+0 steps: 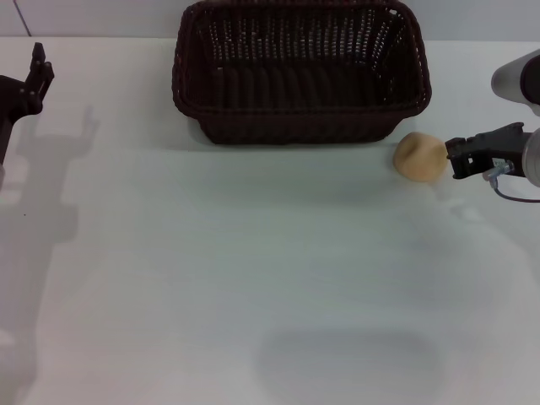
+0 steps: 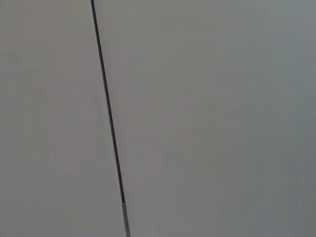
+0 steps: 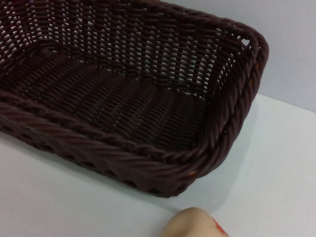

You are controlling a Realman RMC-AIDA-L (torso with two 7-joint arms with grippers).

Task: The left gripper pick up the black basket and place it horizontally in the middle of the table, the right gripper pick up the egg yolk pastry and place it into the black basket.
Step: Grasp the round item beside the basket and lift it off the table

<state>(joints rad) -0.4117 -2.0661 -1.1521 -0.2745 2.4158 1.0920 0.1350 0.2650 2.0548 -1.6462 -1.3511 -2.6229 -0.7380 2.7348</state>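
My right gripper needs to open again next, then go down over the pastry and close on its sides, because it is shut beside the egg yolk pastry (image 1: 420, 157).
The black basket (image 1: 299, 72) stands upright and empty at the back middle of the white table (image 1: 211, 278), long side across the view. The egg yolk pastry (image 1: 420, 157), a pale tan dome, lies on the table just off the basket's front right corner. My right gripper (image 1: 456, 158) is low beside the pastry on its right, very close to it. The right wrist view shows the basket's corner (image 3: 148, 98) and the top of the pastry (image 3: 192, 223) with a reddish patch. My left gripper (image 1: 40, 72) is parked at the far left edge, away from the basket.
The left wrist view shows only a plain grey surface crossed by a thin dark line (image 2: 108, 118). The back edge of the table runs just behind the basket. Arm shadows lie on the table's left side and front.
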